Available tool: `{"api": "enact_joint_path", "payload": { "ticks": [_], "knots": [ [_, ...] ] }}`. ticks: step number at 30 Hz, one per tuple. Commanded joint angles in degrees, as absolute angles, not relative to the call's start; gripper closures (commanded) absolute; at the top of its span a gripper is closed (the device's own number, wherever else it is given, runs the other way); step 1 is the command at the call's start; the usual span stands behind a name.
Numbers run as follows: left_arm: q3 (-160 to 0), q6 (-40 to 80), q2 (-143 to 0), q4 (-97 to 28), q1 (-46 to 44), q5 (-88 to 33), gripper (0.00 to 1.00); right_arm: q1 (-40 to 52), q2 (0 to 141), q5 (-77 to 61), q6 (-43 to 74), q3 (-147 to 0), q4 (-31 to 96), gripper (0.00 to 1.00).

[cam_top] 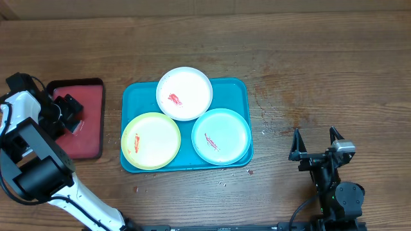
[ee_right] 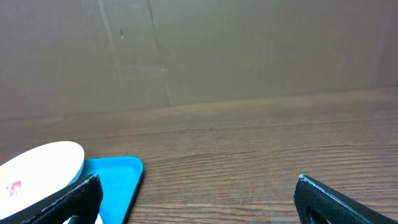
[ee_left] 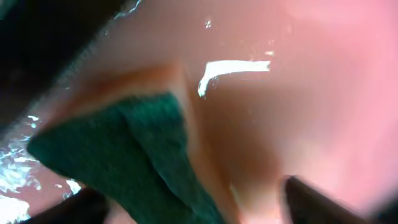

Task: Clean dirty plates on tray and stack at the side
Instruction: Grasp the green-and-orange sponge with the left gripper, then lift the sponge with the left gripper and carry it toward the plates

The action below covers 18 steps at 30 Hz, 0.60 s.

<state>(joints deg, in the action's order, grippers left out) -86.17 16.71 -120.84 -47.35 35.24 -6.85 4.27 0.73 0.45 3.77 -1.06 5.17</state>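
Note:
My left gripper is open, and the near part of the sponge is between its fingers, one on each side. It needs to close on the sponge now. Closing now would hold it.
The turquoise tray holds three plates, each with red smears: a white plate at the back, a yellow-green plate front left, and a pale mint plate front right. My left gripper is low over a red tray. In the left wrist view its fingers are spread open on either side of a sponge with a green scouring face. My right gripper is open and empty, right of the turquoise tray. The right wrist view shows the gripper, the white plate and a tray corner.
The small dark-rimmed red tray stands left of the turquoise tray on the wooden table. A few crumbs and stains mark the wood near the turquoise tray's right side. A cardboard wall stands behind the table.

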Motion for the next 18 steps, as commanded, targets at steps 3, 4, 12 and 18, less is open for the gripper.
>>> {"api": "enact_joint_path", "payload": {
  "ticks": [3,4,12,18],
  "knots": [
    [-85.12,16.71,-123.07,-47.27,35.48,-5.34,0.53,4.43,0.19,1.02,3.44,-0.47,4.8,0.0],
    [-85.12,16.69,-123.07,-47.29,35.48,-5.34,0.62,4.43,0.19,0.99,3.44,-0.47,4.8,0.0],
    [-86.85,16.71,-122.54,-50.61,35.48,-7.14,0.96,4.43,0.19,0.99,3.44,-0.47,4.8,0.0],
    [-97.47,14.48,-120.7,-62.04,35.48,-18.0,0.96,4.43,0.19,1.02,3.44,-0.47,4.8,0.0]
  ]
}}
